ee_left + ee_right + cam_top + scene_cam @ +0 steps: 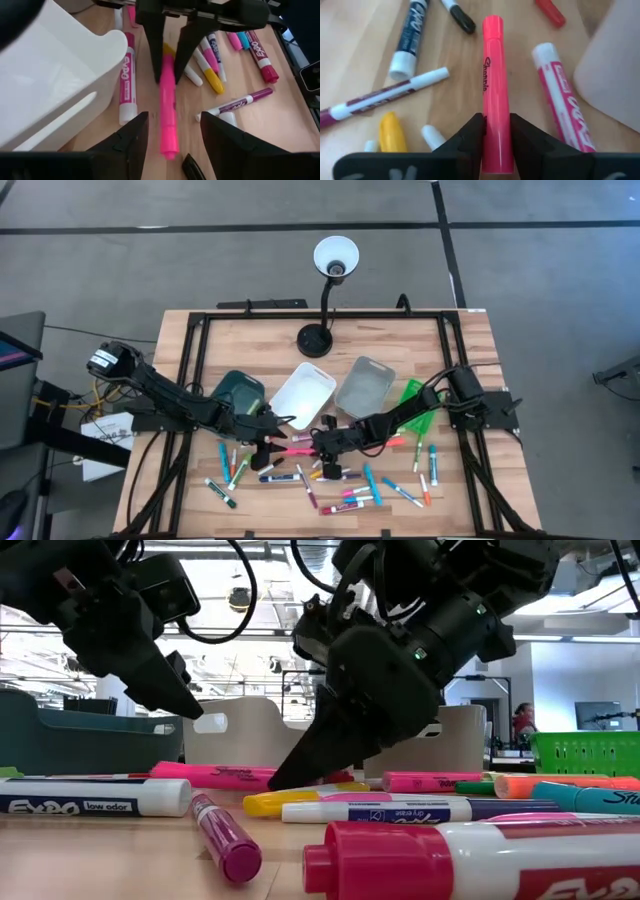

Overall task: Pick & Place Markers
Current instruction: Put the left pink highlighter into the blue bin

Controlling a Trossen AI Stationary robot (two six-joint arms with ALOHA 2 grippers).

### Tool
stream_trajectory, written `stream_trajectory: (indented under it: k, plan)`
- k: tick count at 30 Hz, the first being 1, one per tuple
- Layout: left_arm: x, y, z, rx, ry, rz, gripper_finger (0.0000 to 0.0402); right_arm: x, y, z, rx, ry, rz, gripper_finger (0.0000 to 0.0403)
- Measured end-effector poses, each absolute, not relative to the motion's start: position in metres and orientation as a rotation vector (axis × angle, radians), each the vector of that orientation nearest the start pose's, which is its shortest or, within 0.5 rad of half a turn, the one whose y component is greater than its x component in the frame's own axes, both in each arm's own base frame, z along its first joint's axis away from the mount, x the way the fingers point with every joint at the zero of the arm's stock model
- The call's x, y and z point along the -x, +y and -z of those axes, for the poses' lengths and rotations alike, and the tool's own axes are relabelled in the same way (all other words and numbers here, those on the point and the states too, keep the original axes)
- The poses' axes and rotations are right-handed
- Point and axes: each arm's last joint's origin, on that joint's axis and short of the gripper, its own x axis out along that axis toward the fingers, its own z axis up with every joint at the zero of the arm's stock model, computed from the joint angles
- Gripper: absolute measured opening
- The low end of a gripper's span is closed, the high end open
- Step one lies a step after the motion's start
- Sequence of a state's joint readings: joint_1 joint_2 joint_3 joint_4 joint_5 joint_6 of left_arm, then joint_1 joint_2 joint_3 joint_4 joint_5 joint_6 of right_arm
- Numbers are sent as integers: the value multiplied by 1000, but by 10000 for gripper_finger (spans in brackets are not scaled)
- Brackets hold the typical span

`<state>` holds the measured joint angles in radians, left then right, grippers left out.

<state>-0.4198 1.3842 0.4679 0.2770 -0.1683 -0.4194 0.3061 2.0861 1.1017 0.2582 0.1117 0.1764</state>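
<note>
The left gripper grabs the pink highlighter by its body [292, 451] next, to carry it into the dark teal bin [240, 391].
Many markers [350, 485] lie scattered on the near half of the wooden table. A bright pink highlighter [297, 450] lies flat between the two grippers. My right gripper [322, 445] comes from the table's right and is shut on that highlighter's right end [496, 100]. My left gripper [270, 445] hovers over the highlighter's left end [168, 145]. It is open, with one finger on either side, and stays above the table in the low view [165, 690]. My right gripper [496, 120] pinches the pink highlighter's barrel [496, 100] near its right end, one finger on each side. It slants down from above and from the table's right [290, 775]. The highlighter lies flat on the table, pointing away from the fingers toward my left gripper.
Four bins stand just beyond the markers: dark teal [238, 390], white [303, 393], grey [365, 385] and green [420, 405]. The white bin's wall [60, 75] is close beside my left gripper. A desk lamp [318, 338] stands at the far middle.
</note>
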Motion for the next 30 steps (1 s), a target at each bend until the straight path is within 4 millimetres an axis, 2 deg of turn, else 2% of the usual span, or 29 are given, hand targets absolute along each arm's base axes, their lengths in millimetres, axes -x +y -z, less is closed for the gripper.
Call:
stream_trajectory:
  k: [6, 16, 24, 30]
  plan:
    - [-226, -96, -148, 221, 643, 111, 169, -401, 123, -112, -25, 668, -118, 68]
    - [-227, -97, -149, 232, 639, 137, 157, -418, 120, -134, 34, 606, -119, 74]
    - [-226, -97, -149, 226, 643, 151, 145, -425, 112, -141, 58, 579, -89, 73]
    - [-227, -96, -149, 197, 633, 130, 115, -426, 111, -141, 58, 582, -86, 73]
